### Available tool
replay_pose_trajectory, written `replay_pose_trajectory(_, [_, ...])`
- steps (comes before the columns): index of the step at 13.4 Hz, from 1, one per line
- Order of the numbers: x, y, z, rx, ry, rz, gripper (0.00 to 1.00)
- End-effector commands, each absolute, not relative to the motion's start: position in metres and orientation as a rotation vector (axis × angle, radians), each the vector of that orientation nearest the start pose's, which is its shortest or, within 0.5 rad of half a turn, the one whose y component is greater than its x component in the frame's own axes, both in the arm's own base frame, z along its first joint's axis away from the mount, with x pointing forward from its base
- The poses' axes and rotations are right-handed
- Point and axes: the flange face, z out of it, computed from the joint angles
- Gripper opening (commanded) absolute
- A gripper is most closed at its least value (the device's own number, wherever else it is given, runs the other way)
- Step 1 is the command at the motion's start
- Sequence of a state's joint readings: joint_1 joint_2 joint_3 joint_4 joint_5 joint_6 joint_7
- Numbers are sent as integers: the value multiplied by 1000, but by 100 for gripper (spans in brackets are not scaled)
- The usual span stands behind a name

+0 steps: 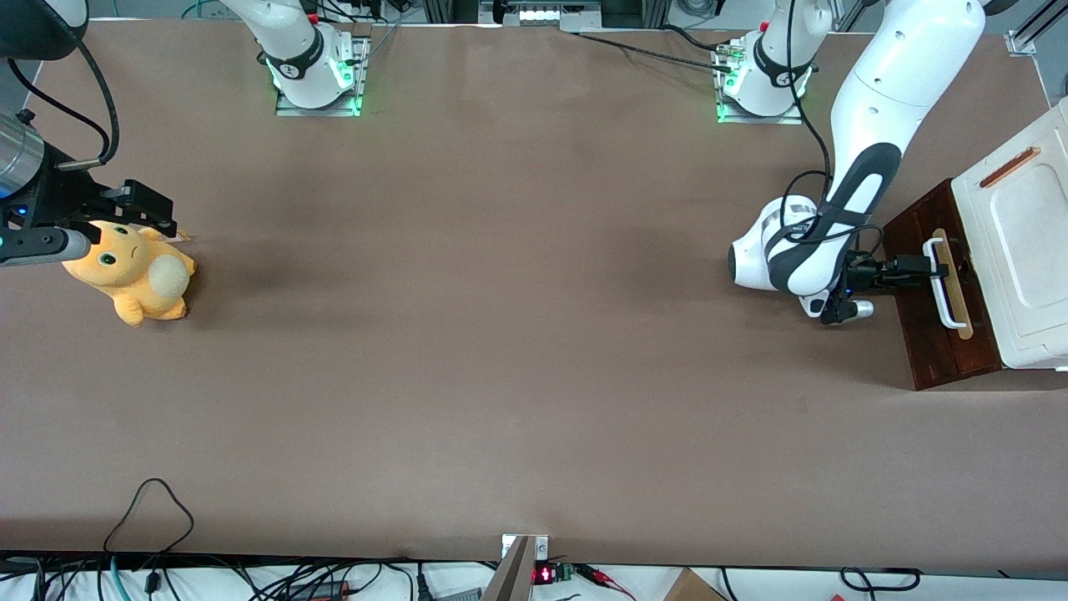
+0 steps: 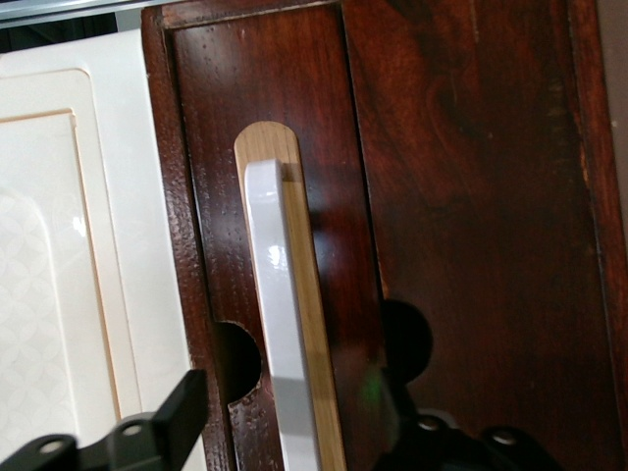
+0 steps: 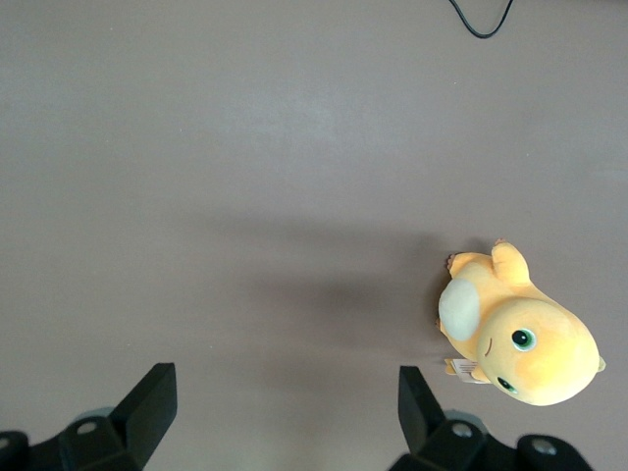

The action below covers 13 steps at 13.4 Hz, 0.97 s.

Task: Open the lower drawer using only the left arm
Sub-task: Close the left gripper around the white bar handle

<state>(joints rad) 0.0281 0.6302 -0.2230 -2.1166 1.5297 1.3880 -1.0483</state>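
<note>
To open the upper drawer, my left gripper will next grab the drawer front by its white bar handle [image 1: 943,288] [image 2: 280,324].
The lower drawer [image 1: 926,334] is a dark reddish-brown wooden front at the working arm's end of the table. Its white bar handle [image 1: 943,288] runs along a pale wood strip [image 1: 959,284]. My left arm [image 1: 876,125] reaches down to it, and its black gripper [image 1: 930,269] is at the handle. In the left wrist view the gripper [image 2: 294,392] is open. Its two black fingers [image 2: 182,407] stand on either side of the white handle [image 2: 280,324], with clear gaps to it. The drawer front [image 2: 451,196] fills most of that view.
The cabinet's white moulded top [image 1: 1030,242] with a copper-coloured strip [image 1: 1010,167] adjoins the drawer front. An orange plush toy [image 1: 133,271] lies toward the parked arm's end of the table. A black cable loop [image 1: 154,509] lies near the table's front edge.
</note>
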Motion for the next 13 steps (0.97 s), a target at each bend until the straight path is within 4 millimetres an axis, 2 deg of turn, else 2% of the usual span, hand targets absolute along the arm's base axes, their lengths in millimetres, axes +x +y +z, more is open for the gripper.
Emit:
replay_pose_trajectory(1, [518, 26, 150, -1533, 116, 47, 66])
replay_pose_trajectory(2, [520, 25, 151, -1538, 119, 47, 63])
replay_pose_trajectory(3, [521, 25, 151, -1541, 121, 47, 57])
replay_pose_trajectory(5, [522, 26, 150, -1546, 124, 43, 53])
replay_pose_trajectory(9, [527, 40, 151, -1544, 150, 48, 53])
replay_pose_trajectory(13, [527, 40, 150, -1539, 157, 43, 51])
